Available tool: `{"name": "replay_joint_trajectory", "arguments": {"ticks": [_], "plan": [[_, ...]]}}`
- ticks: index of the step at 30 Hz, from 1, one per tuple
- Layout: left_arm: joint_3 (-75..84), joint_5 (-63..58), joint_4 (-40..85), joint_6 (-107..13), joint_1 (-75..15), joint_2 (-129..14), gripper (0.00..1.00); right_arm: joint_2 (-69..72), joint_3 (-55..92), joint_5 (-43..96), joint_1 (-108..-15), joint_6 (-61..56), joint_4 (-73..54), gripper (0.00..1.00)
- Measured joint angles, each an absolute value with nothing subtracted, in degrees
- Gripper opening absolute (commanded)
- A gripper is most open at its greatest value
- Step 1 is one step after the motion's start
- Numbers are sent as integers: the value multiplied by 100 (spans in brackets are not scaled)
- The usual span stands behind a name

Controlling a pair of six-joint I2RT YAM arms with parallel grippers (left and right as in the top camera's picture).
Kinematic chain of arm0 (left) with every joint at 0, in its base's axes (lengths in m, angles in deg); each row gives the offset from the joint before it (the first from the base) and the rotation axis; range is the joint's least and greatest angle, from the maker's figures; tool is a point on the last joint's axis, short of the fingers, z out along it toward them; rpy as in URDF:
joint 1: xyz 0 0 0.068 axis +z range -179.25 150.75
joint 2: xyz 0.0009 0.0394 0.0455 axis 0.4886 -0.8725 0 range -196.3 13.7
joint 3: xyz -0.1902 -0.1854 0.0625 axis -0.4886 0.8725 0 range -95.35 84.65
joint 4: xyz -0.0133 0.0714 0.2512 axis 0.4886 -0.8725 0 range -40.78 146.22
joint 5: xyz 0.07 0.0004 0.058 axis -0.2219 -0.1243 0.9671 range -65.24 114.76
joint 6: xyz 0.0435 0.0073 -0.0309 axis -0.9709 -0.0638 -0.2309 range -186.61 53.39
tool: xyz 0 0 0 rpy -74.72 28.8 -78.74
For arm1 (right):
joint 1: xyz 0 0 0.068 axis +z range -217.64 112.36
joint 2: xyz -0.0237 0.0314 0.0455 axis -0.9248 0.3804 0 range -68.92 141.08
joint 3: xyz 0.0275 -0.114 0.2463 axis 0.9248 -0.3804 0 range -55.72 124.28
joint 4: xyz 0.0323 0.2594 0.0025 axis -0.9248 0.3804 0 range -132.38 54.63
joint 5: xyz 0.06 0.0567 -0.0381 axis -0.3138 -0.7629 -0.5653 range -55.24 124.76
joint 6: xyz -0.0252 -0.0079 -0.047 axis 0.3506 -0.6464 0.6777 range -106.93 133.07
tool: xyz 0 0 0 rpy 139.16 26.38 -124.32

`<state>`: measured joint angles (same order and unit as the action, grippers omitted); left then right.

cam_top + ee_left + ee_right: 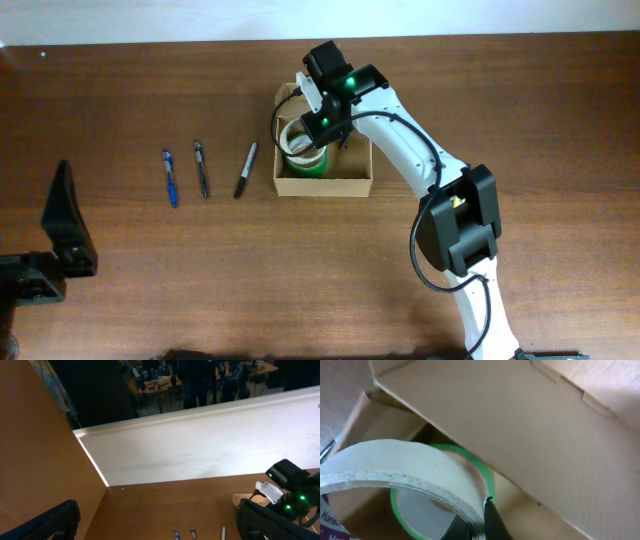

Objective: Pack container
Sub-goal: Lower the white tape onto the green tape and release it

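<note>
The masking-tape roll (pixel 395 462) is above the green tape roll and would rest in the box, so my right gripper releases it next.
The container (pixel 325 185) is a tan cardboard box lying open at mid-table, its flap (pixel 520 435) raised at the far side. My right gripper (pixel 318 128) reaches down into it. In the right wrist view this gripper (pixel 476 527) is shut on the wall of a cream masking-tape roll (pixel 395 462), one finger inside the ring and one outside. A green tape roll (pixel 485 475) lies under it in the box. My left gripper (pixel 55 245) is held high above the table, open and holding nothing, with its fingers (pixel 52 522) wide apart.
Three pens lie in a row left of the box: a blue pen (pixel 169 177), a dark pen (pixel 201 168) and a black marker (pixel 245 169). The right arm (pixel 455 215) crosses the table's right half. A white wall (pixel 200 450) lies beyond the far edge.
</note>
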<state>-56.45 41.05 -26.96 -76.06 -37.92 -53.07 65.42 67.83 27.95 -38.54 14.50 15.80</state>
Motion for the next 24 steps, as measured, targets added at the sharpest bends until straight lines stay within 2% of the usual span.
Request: {"name": "replay_joint_trajectory", "arguments": {"ticks": [4, 9, 13, 15, 18, 19, 21, 24], "plan": [[-5645, 4105, -2696, -7604, -3792, -5307, 99, 6542, 6783, 2795, -3839, 1408, 1564, 5], [-5645, 4105, -2696, -7604, -3792, -5307, 99, 6542, 6783, 2782, -3839, 1345, 1648, 25], [-5645, 4105, -2696, -7604, -3792, -5307, 99, 6542, 6783, 2775, -3839, 1323, 1726, 36], [-5645, 4105, -2696, -7604, -3792, -5307, 99, 6542, 6783, 2775, -3839, 1336, 1746, 48], [-5645, 4081, -2696, -7604, -3792, -5307, 99, 6542, 6783, 2777, -3839, 1323, 1792, 79], [-5645, 4079, -2696, -7604, -3792, -5307, 99, 6542, 6783, 2775, -3839, 1325, 1814, 85], [-5645, 4064, -2696, -7604, -3792, -5307, 99, 6542, 6783, 2775, -3839, 1349, 1868, 90], [-5645, 4061, -2696, -7604, -3792, -5307, 99, 6542, 6807, 2797, -3834, 1310, 2052, 91]]}}
